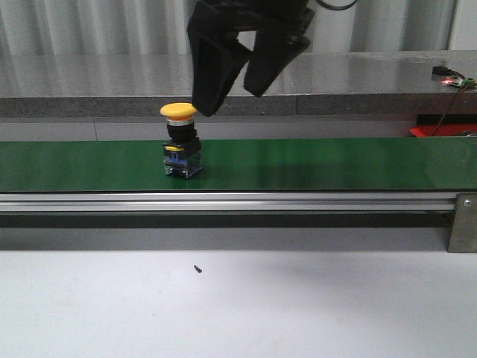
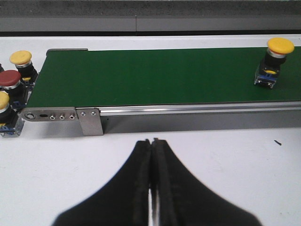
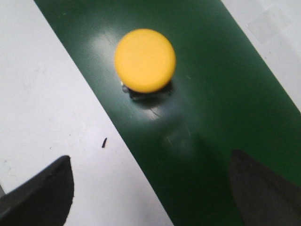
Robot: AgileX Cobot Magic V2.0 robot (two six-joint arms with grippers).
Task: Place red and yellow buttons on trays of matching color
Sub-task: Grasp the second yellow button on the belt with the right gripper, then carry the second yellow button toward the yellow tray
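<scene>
The yellow cap (image 1: 179, 111) stands ahead of my right gripper's fingertips, so closing now would miss. My right gripper needs to move about 5 cm across toward the cap and about 2 cm down first, then close on it.
A yellow button (image 1: 179, 111) stands upright on the green conveyor belt (image 1: 313, 164); its cap also shows in the right wrist view (image 3: 145, 60) and the whole button in the left wrist view (image 2: 279, 47). My right gripper (image 1: 231, 103) hangs open just above it and slightly to its right, holding nothing, with the fingers (image 3: 42, 193) wide apart. My left gripper (image 2: 153, 141) is shut and empty over the white table in front of the belt. By the belt's end stand two more yellow buttons (image 2: 21, 57) (image 2: 3, 101) and a red button (image 2: 9, 78). Part of a red tray is in view at the back right.
An aluminium rail (image 1: 223, 200) runs along the belt's front edge, with a metal bracket (image 2: 90, 121) near its end. A small dark speck (image 1: 197, 268) lies on the white table. At the back right sits a circuit board (image 1: 451, 78).
</scene>
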